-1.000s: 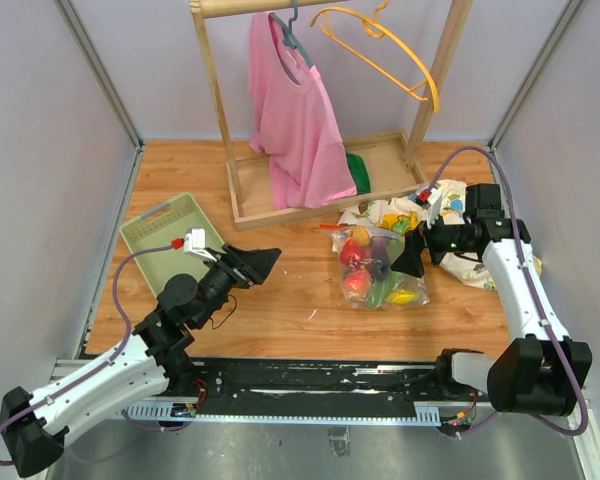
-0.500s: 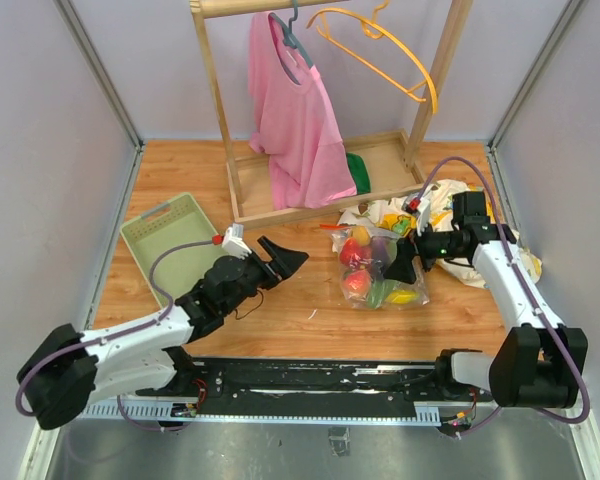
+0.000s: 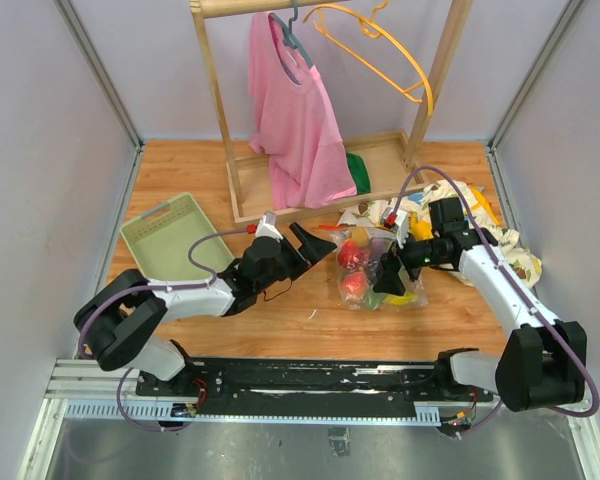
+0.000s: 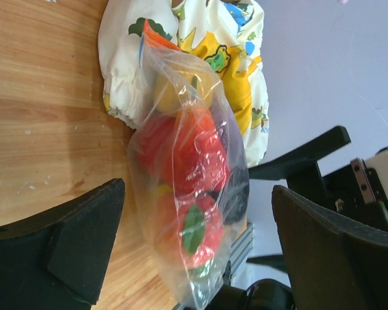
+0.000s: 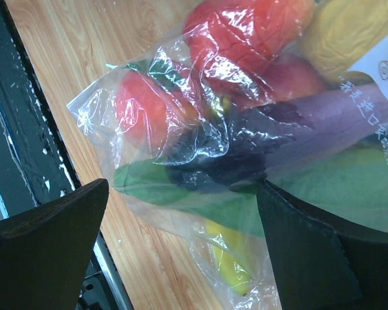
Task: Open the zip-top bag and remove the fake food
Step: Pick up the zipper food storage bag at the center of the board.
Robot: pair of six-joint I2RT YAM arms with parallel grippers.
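Note:
My left gripper will hold the zip-top bag by its side edge next. That leaves the orange-red zipper strip for my right gripper to open.
The clear zip-top bag lies on the wooden table, its orange-red zipper strip at the far end. It holds the fake food: red, purple, green and yellow pieces. My left gripper is open just left of the bag; in the left wrist view the bag sits between its spread fingers. My right gripper is open over the bag's near end; in the right wrist view the bag fills the space between its fingers.
A dinosaur-print cloth lies behind and right of the bag. A pale green tray sits at the left. A wooden rack with a pink shirt and an orange hanger stands behind.
My left arm has reached right, bringing its open gripper up to the bag's left side. My right gripper has moved left and nearer, onto the bag's near end.

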